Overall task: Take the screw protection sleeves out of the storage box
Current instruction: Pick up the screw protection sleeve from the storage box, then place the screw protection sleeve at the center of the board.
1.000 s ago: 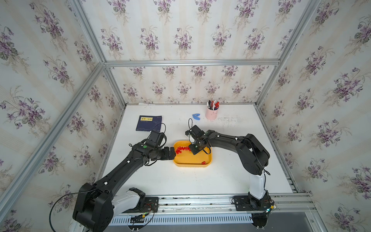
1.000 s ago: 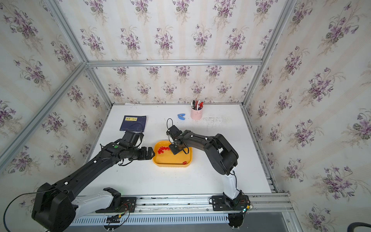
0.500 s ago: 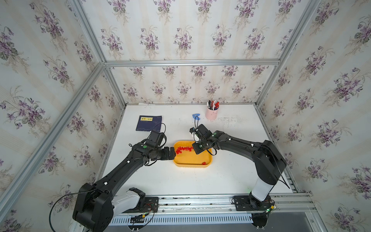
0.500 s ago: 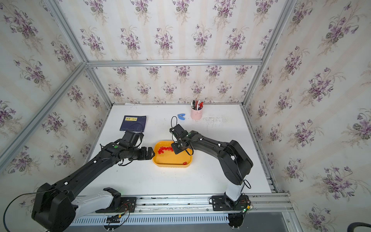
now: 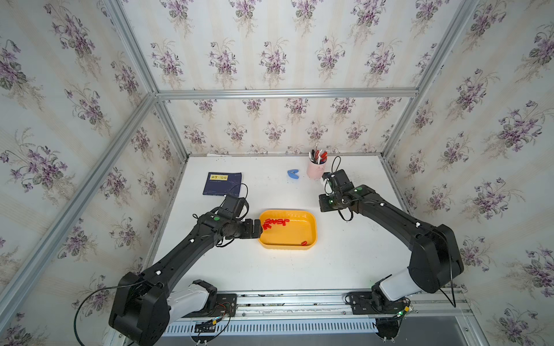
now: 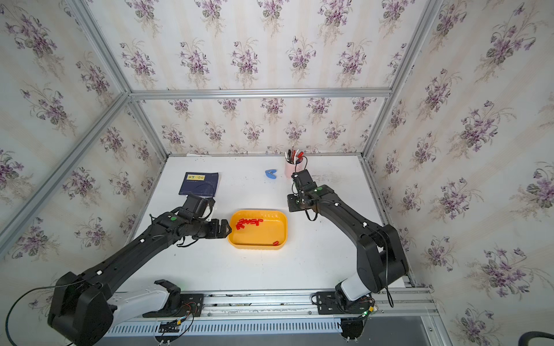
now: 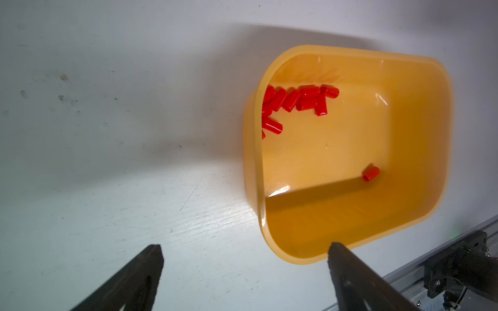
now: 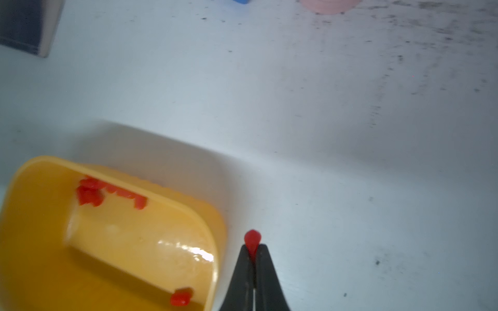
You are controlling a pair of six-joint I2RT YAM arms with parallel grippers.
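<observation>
I should keep holding the red sleeve (image 8: 252, 238) with my right gripper and lower it about 10 cm first, until it meets the tabletop, and only then let go. My fingers hold the sleeve's tip above the tabletop beside the box.
The yellow-orange storage box (image 5: 287, 247) (image 6: 257, 246) sits mid-table. Several red screw protection sleeves (image 5: 274, 222) (image 6: 248, 222) (image 7: 296, 99) cluster in its back left corner. One lone sleeve (image 5: 304, 243) (image 7: 371, 173) (image 8: 181, 297) lies near the front right corner. My left gripper (image 5: 258, 229) (image 7: 244, 248) is open at the box's left end, one finger by the rim. My right gripper (image 5: 326, 206) (image 8: 253, 246) hangs over bare table behind and right of the box. It is shut on one red sleeve (image 8: 252, 239), which pokes out past the tips.
A pink cup of pens (image 5: 314, 170) stands at the back, close behind the right wrist. A small blue object (image 5: 293, 174) lies beside it. A dark blue booklet (image 5: 222, 184) lies at the back left. Frame walls enclose the table and a metal rail (image 5: 284, 299) runs along the front.
My right arm has swung from over the box out to the right and back, carrying a red sleeve clear of the box. The left arm has not moved.
</observation>
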